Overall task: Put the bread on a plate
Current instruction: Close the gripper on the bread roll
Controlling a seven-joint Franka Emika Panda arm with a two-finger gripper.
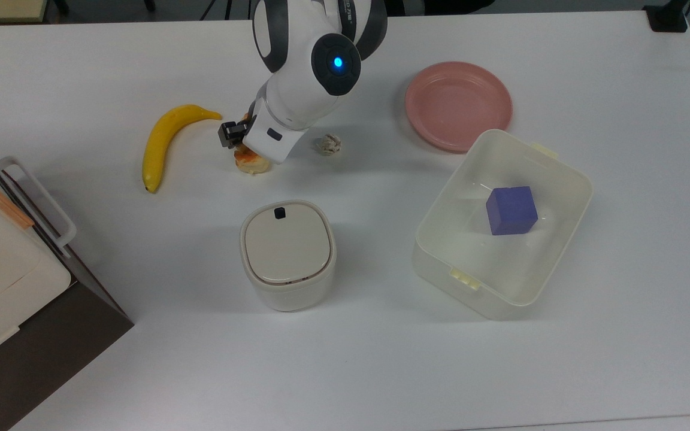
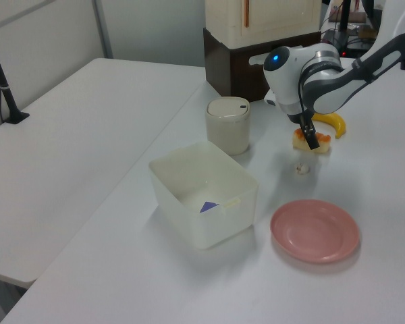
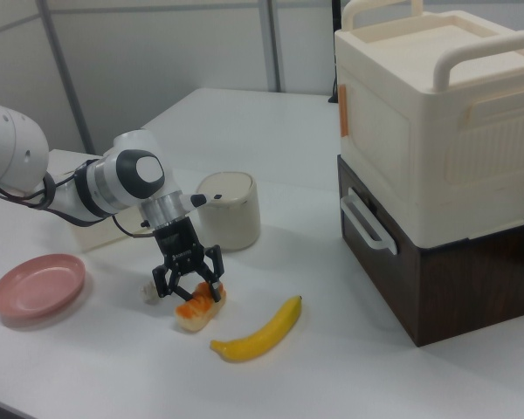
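The bread should next be held by its glazed middle (image 2: 315, 142) in my gripper, so that I can put it on the pink plate (image 2: 315, 231).
The bread (image 1: 249, 163), a small cream bun with orange-brown glaze, lies on the white table between the banana and a whitish wad. It also shows in the left view (image 2: 304, 142) and the right view (image 3: 196, 310). My gripper (image 3: 189, 281) is down over the bread, open, with one finger on each side of its top. In the top view the hand covers most of the gripper (image 1: 248, 149). The pink plate (image 1: 459, 105) sits bare further toward the top view's right, also seen as the plate (image 2: 315, 231) (image 3: 37, 284).
A yellow banana (image 1: 162, 143) lies just to the top view's left of the bread, and a small wad (image 1: 329, 144) to its right. A lidded cream canister (image 1: 287, 254) stands in front. A cream tub (image 1: 583, 179) holds a purple cube (image 1: 511, 209). A cream box (image 3: 437, 131) rests on a brown base.
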